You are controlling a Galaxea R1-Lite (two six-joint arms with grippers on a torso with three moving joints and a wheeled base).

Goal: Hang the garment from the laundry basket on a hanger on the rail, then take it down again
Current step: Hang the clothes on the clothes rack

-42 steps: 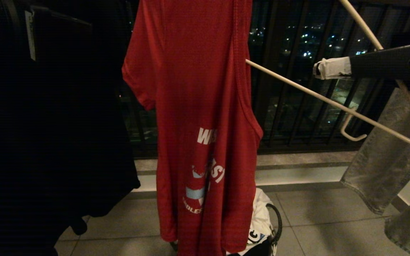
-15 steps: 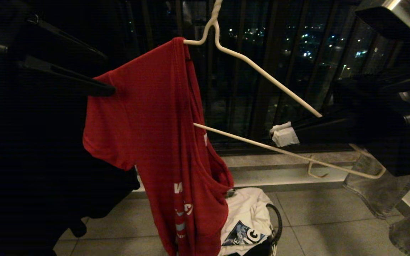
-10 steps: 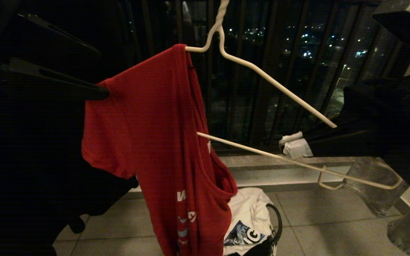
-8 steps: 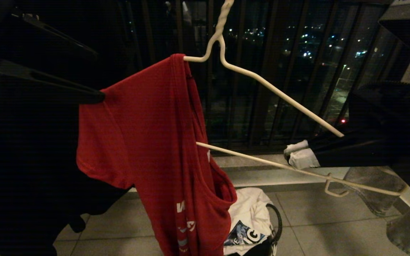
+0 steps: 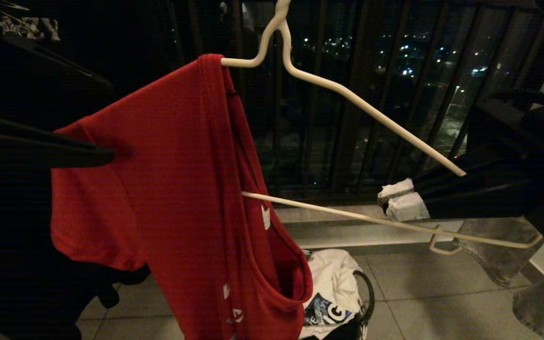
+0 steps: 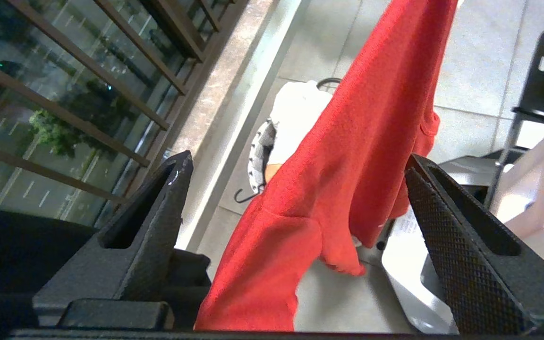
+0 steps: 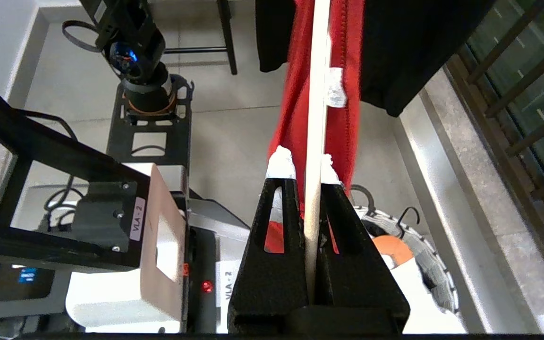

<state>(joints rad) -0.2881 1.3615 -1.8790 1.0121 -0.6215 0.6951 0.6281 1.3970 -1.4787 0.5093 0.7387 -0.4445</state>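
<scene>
I will next grab the red garment with my left gripper by its sleeve at the seam [image 5: 95, 190], to fit the collar over the hanger's bare arm [image 5: 378, 115].
The red garment [image 5: 168, 189] hangs bunched on the left arm of the cream-white wire hanger [image 5: 347, 94], and its lower end droops towards the laundry basket [image 5: 365, 288]. My right gripper [image 7: 304, 159], with white-taped tips, is shut on the hanger's bare right arm. My left gripper [image 6: 299, 160] is wide open around the garment's sleeve without pinching it. One of its fingers [image 5: 83, 152] touches the shoulder in the head view. The hanger's twisted neck runs out of the top of the picture, and the rail is out of view.
A white T-shirt [image 5: 333, 283] lies in the basket on the tiled floor. A black T-shirt [image 5: 17, 236] hangs at the left and grey jeans [image 5: 503, 255] at the right. The dark balcony railing [image 5: 347, 141] stands behind. My own base [image 7: 149, 264] is below.
The left gripper has opened wider and drawn back to the left, and the garment's shoulder has spread left with it. The right gripper keeps its hold, and the hanger has shifted slightly.
</scene>
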